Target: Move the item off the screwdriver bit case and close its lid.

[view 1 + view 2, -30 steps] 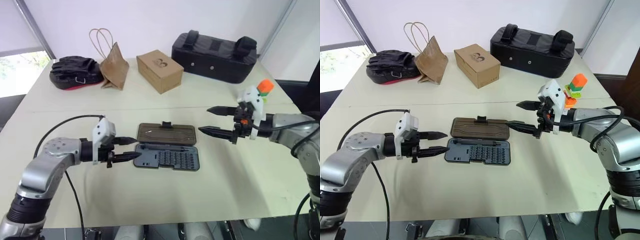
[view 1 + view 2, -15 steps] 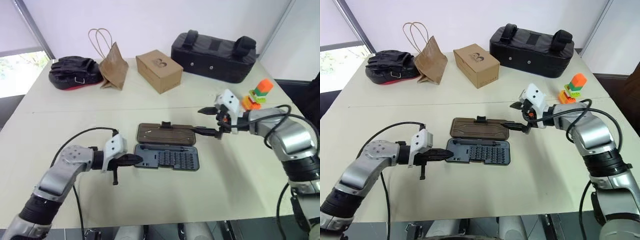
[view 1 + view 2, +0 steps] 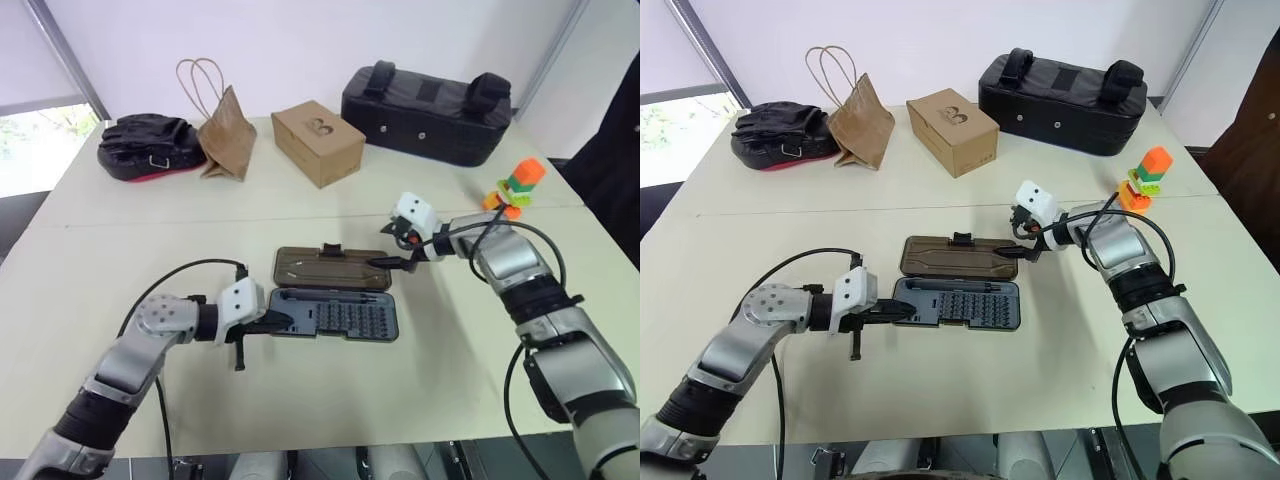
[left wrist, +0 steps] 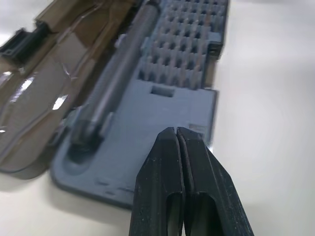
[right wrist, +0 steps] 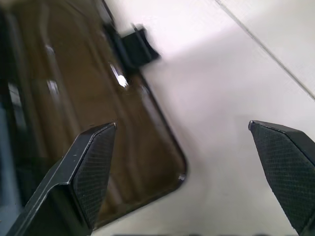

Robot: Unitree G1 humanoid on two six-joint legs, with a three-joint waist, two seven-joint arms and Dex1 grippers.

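The right gripper takes hold of the brown lid [image 3: 386,270] by its long latch-side edge next, to close the screwdriver bit case [image 3: 340,318].
The screwdriver bit case [image 3: 340,318] lies open in the middle of the table, its grey base nearest me. Its brown lid [image 3: 335,268] lies flat behind the base, with the black latch tab [image 5: 135,42] at the far edge. The item [image 3: 518,185], a stack of bright blocks, stands on the table at the far right, well apart from the case. My left gripper [image 4: 176,135] is shut, with nothing held, and its tip is at the left end of the base. My right gripper [image 3: 385,247] is open just above the lid's right end, one finger [image 5: 91,162] over the brown panel.
Along the back of the table are a black glove-like pad [image 3: 150,145], a brown paper bag [image 3: 228,130], a cardboard box [image 3: 320,143] and a large black padded bag [image 3: 430,100]. A black cable [image 3: 170,280] loops from my left arm over the table.
My left gripper has shut and sunk to the left end of the case's base. My right gripper, still open, has come down and leftward from near the item to the lid's right end.
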